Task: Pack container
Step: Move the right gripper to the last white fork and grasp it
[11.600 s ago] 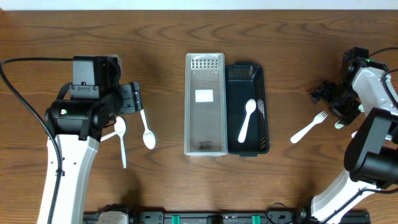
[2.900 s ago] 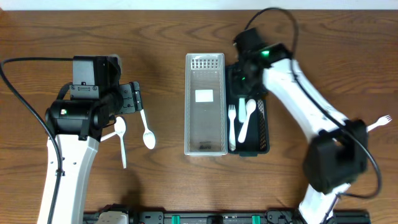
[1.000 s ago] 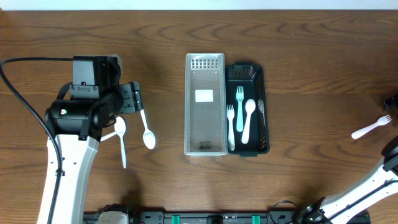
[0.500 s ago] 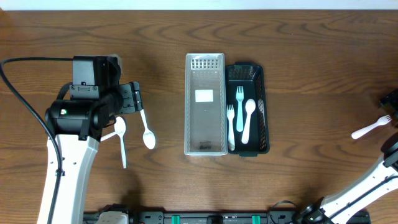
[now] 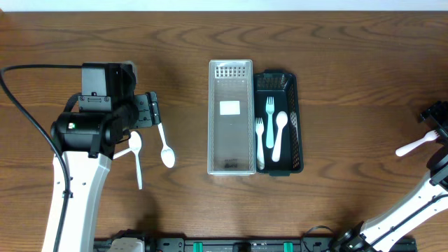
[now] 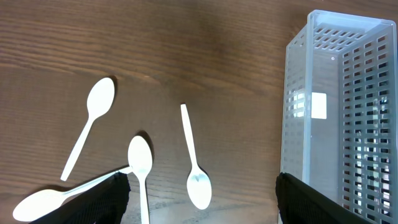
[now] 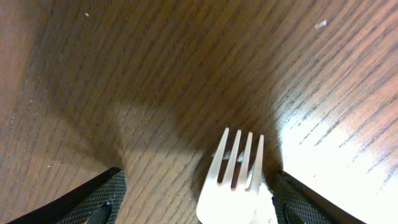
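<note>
The fork's head (image 5: pixel 431 136) (image 7: pixel 232 179) lies between my right gripper's fingers, which are already down at the table, so it is time to close on it now.
A black basket (image 5: pixel 295 119) holds a white fork, a light teal fork (image 5: pixel 269 115) and a white spoon (image 5: pixel 278 134). A clear basket (image 5: pixel 230 115) stands empty beside it, and also shows in the left wrist view (image 6: pixel 339 106). Several white spoons (image 6: pixel 194 162) lie on the table under my left gripper (image 6: pixel 199 205), which is open and empty above them. Two spoons show beside my left arm in the overhead view (image 5: pixel 166 148). A white fork (image 5: pixel 418 143) lies at the far right. My right gripper (image 7: pixel 196 190) is open, low over the table, with the fork's tines (image 7: pixel 235 177) between its fingers, close to the right finger.
The left arm (image 5: pixel 91 129) covers part of the spoon pile in the overhead view. The right arm (image 5: pixel 437 115) sits at the table's right edge, mostly out of frame. Bare wood lies between the baskets and the fork.
Two forks have been added to the black basket since the earliest frame. In the last second my right gripper has come in at the right edge onto the remaining fork's head. Left arm unmoved.
</note>
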`<state>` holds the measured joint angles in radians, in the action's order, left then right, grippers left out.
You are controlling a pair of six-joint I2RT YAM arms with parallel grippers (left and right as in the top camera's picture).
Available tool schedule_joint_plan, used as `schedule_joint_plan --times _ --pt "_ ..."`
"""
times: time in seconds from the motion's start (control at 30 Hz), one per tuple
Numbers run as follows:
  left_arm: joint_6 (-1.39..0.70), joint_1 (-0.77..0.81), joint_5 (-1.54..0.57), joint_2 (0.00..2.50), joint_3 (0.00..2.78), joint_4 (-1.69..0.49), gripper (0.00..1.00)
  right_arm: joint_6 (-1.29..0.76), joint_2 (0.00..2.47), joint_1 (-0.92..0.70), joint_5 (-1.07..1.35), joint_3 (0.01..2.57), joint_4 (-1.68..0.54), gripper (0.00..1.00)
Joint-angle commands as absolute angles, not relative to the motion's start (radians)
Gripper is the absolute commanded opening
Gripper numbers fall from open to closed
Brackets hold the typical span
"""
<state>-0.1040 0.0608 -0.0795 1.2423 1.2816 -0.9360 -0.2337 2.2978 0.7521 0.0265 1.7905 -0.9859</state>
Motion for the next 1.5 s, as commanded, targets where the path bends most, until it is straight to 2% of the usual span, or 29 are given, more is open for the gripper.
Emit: schedule_joint_plan --times 0.0,0.13,0.27,0.7,0.87,0.97,1.13,1.33,1.47 --pt "-0.102 0.062 -0.086 1.248 1.304 -0.938 0.78 -0.227 2.312 0.742 0.033 1.787 -1.003 0.76" --pt "-0.102 0.062 -0.086 1.248 1.304 -0.938 0.78 -0.227 2.312 0.743 0.033 1.787 -1.021 0.63" --pt "-0.102 0.062 -0.086 1.248 1.304 -0.938 0.78 -0.226 2.312 0.743 0.033 1.787 -1.029 0.55" --pt "-0.102 0.062 -0.086 1.248 1.304 -0.938 0.78 -0.227 2.312 0.743 0.033 1.787 -1.036 0.37" --pt "-0.102 0.062 -0.086 1.248 1.304 -0.938 0.78 -0.227 2.312 0.743 0.033 1.787 -1.036 0.36" --pt "-0.102 0.062 -0.086 1.248 1.304 -0.938 0.78 -0.226 2.312 0.743 0.033 1.787 -1.036 0.22" --pt "-0.102 0.062 -0.086 1.248 1.304 -0.938 0.78 -0.227 2.312 0.743 0.033 1.787 -1.032 0.2" --pt "-0.102 0.062 -0.086 1.248 1.304 -0.938 0.78 -0.231 2.309 0.742 0.034 1.787 -1.036 0.03" --pt "-0.102 0.062 -0.086 1.248 1.304 -0.938 0.78 -0.231 2.281 0.728 0.034 1.787 -1.04 0.02"
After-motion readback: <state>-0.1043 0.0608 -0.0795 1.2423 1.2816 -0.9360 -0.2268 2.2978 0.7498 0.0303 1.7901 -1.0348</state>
